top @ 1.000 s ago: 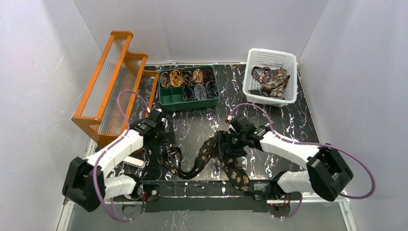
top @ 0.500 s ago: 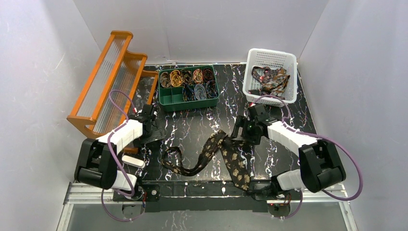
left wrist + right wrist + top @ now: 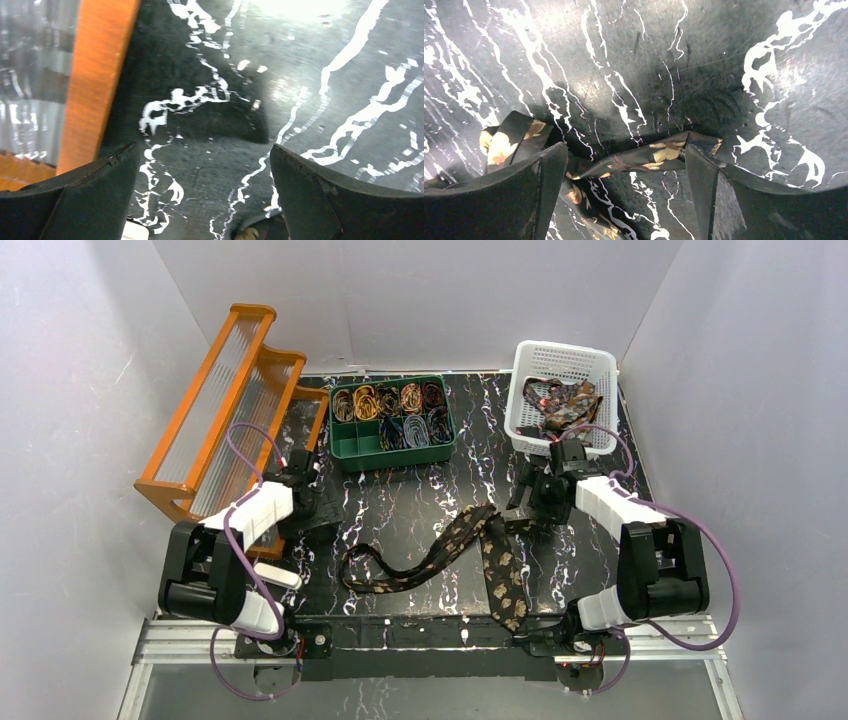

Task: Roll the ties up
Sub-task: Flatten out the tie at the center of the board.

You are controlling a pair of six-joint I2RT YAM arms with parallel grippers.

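Observation:
The robot's right gripper will next straighten the doubled dark tie for rolling, so it will grab the tie by the folded part near the middle bend point(image 3: 519, 526) point(image 3: 644, 158).
One long dark tie point(image 3: 430, 558) with tan leaf patterns lies limp on the black marbled table point(image 3: 410, 502). It loops at the left, bends near the middle and runs down to the front edge. My right gripper point(image 3: 520, 512) hovers at that bend. In the right wrist view the gripper point(image 3: 625, 150) is open, and a folded part of the tie point(image 3: 659, 152) lies across the gap just past its fingertips. My left gripper point(image 3: 318, 525) is open over bare table beside the orange rack, with nothing between its fingers point(image 3: 204, 147).
A green divided box point(image 3: 392, 455) at the back holds several coiled ties point(image 3: 385, 400). A white basket point(image 3: 563, 348) at the back right holds a heap of loose ties point(image 3: 563, 405). An orange rack point(image 3: 235, 405) leans at the left, and its edge point(image 3: 97, 75) lies close to my left fingers.
My right arm has drawn back and to the right, and the tie's bend has shifted right with it. My left arm has pulled back toward the rack.

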